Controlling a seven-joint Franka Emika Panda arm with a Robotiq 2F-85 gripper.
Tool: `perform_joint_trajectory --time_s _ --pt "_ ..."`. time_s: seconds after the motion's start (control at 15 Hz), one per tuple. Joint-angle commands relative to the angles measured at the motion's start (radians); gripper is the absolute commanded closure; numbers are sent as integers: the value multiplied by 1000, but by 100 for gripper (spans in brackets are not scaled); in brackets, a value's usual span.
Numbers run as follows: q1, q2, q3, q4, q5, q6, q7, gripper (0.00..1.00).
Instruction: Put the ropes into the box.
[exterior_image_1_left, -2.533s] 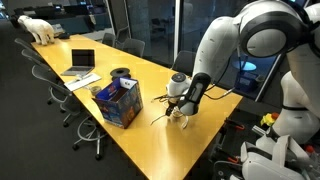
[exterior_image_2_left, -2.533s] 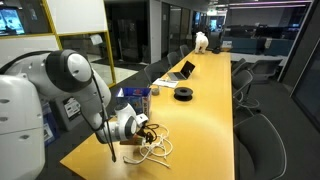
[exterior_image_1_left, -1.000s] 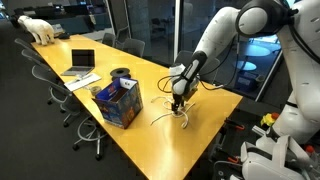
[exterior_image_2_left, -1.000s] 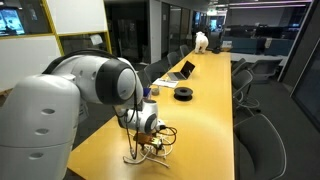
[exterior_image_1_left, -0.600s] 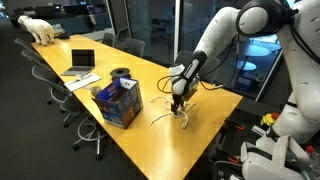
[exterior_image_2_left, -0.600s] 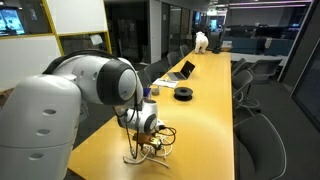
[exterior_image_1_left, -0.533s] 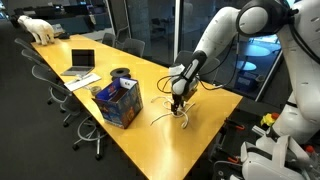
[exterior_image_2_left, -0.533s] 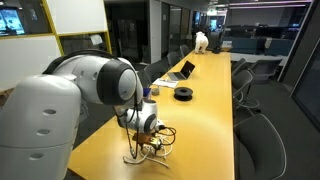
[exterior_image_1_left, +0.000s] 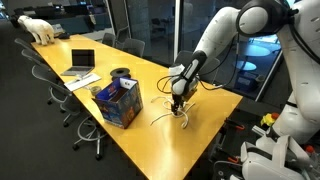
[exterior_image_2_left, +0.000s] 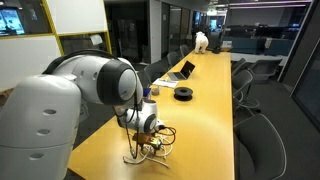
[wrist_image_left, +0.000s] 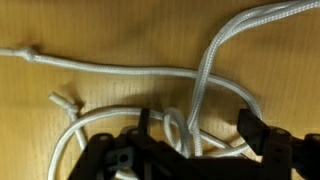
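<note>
I should close my gripper on the crossing rope pieces now, as they are between my fingers, which meet their shadows on the wood. Closing now would hold them.
The ropes (exterior_image_1_left: 172, 116) lie in a loose whitish tangle on the yellow table, to the right of the blue box (exterior_image_1_left: 119, 102), which stands apart from them. My gripper (exterior_image_1_left: 178, 108) points straight down onto the tangle. In the wrist view the ropes (wrist_image_left: 205, 70) loop across the wood, and the gripper (wrist_image_left: 197, 128) is open, with its dark fingers (wrist_image_left: 250, 130) astride a few crossing strands. Nothing is lifted. In an exterior view the ropes (exterior_image_2_left: 152, 147) show beneath the gripper (exterior_image_2_left: 150, 138), on the table's near half.
An open silver laptop (exterior_image_1_left: 80, 62) and a black roll (exterior_image_1_left: 121, 73) lie beyond the box. A white bear toy (exterior_image_1_left: 40, 29) stands at the far end. Office chairs (exterior_image_1_left: 60, 90) line both long sides. The table edge (exterior_image_1_left: 200, 135) is well away from the ropes.
Since the oldest frames the arm has shifted, turned and slightly lowered the gripper over the rope tangle. Over the last second nothing visibly moves in the exterior views.
</note>
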Motion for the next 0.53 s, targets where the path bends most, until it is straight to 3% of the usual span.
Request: perform_joint_trajectory --time_s 0.0,0.33,0.47 --pt "-19 -4 19 9 16 -5 -36 42" --pt "-21 -11 21 13 17 -7 -48 80" --pt "-22 -13 23 14 18 -10 -52 89"
